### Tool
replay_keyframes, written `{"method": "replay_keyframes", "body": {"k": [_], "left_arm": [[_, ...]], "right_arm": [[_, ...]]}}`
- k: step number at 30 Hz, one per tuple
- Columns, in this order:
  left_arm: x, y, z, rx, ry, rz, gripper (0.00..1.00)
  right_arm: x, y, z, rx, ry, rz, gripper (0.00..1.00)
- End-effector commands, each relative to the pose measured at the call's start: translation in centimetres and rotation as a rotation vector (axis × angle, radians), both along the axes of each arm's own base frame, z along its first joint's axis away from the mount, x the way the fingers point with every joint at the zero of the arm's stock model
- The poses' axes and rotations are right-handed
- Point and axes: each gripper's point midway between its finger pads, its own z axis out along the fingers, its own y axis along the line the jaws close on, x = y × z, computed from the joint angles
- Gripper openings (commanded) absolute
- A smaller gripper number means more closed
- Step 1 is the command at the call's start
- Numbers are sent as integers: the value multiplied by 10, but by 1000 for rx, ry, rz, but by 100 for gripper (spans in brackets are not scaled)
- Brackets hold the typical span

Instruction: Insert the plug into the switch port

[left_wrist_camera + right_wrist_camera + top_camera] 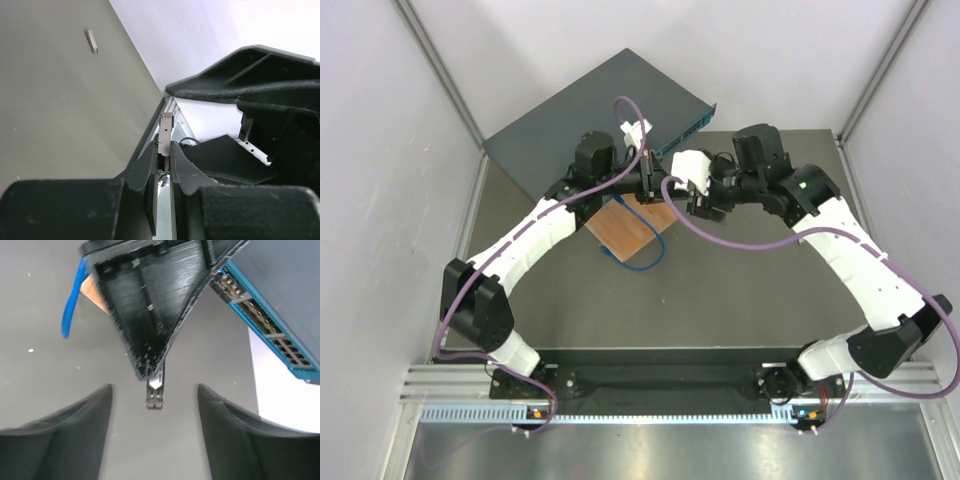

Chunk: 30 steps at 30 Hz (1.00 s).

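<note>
The right gripper grabs the plug by its exposed end (155, 398) next, across both sides, to insert it, since this leaves the left gripper's end free to insert.
The plug (165, 126) is a small silver metal module. My left gripper (164, 146) is shut on its front end, so the rear sticks out past the fingertips. In the right wrist view the same plug (155, 391) pokes out below the left gripper's black finger (145, 315), above the grey table. My right gripper (154, 390) stands open on either side of the plug, without touching it. The switch (590, 110) lies at the back of the table. Its blue port row (265, 325) runs to the upper right of the plug. Both grippers (652, 182) (694, 200) meet just in front of it.
An orange-brown wooden board (625, 232) lies under the grippers, with a blue cable (642, 258) looping beside it. A small metal piece (91, 41) rests alone on the grey table. White walls close in both sides. Purple cables hang along both arms.
</note>
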Motion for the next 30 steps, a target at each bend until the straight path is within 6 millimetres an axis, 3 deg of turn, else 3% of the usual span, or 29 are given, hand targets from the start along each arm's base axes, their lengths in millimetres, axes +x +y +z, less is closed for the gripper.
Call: {"method": "replay_keyframes", "body": {"k": [1, 4, 8, 18, 26, 30], "left_arm": [[-1, 6, 23, -92, -32, -19, 0], [-7, 6, 36, -141, -53, -45, 0], [-17, 6, 39, -172, -51, -81, 0], [-25, 2, 43, -174, -82, -88, 0], [-26, 3, 42, -185, -57, -85, 0], [-26, 3, 41, -182, -54, -81, 0]], "right_arm": [[-5, -12, 16, 56, -49, 14, 73], [-3, -28, 11, 67, -70, 26, 76], [-8, -34, 11, 113, -95, 93, 69], [-15, -7, 23, 226, -63, 232, 62], [-11, -3, 20, 207, -77, 236, 48], [-8, -1, 23, 199, -96, 224, 46]]}}
